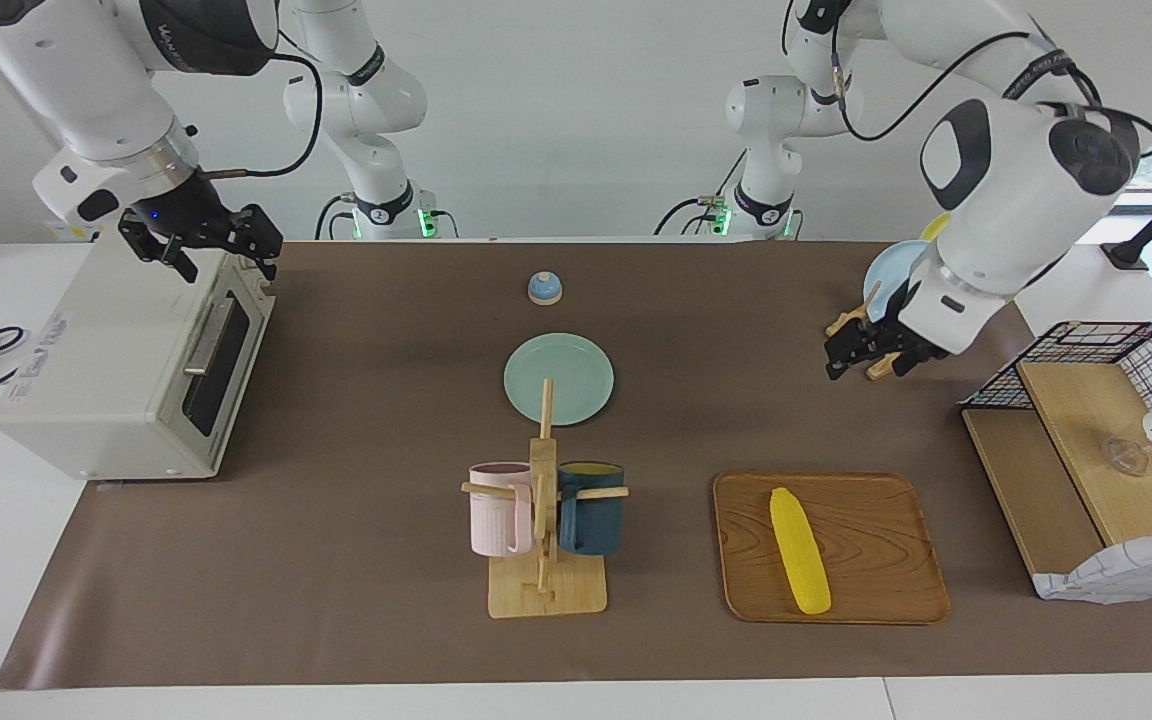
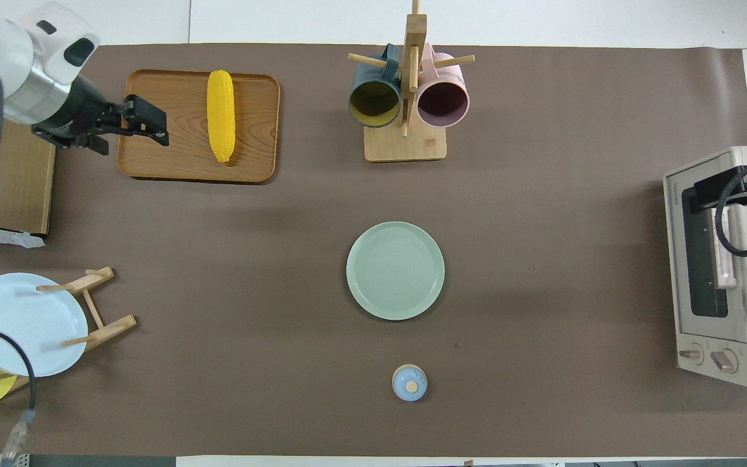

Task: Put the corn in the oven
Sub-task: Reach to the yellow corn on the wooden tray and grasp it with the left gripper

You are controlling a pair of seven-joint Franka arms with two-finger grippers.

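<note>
The yellow corn needs to get ready for the oven, so the robot's left gripper should next grab the yellow corn by its middle.
The yellow corn lies crosswise on a wooden tray toward the left arm's end of the table; it also shows in the overhead view. The off-white oven stands at the right arm's end with its dark glass door shut, and it shows in the overhead view too. My left gripper is open, empty and raised. In the overhead view the left gripper hangs over the tray's edge, apart from the corn. My right gripper is open and empty over the oven's top front edge, above the door handle.
A wooden mug tree with a pink and a dark blue mug stands beside the tray. A green plate and a small blue knobbed lid lie mid-table. A rack with a light blue plate and a wire-and-wood shelf stand at the left arm's end.
</note>
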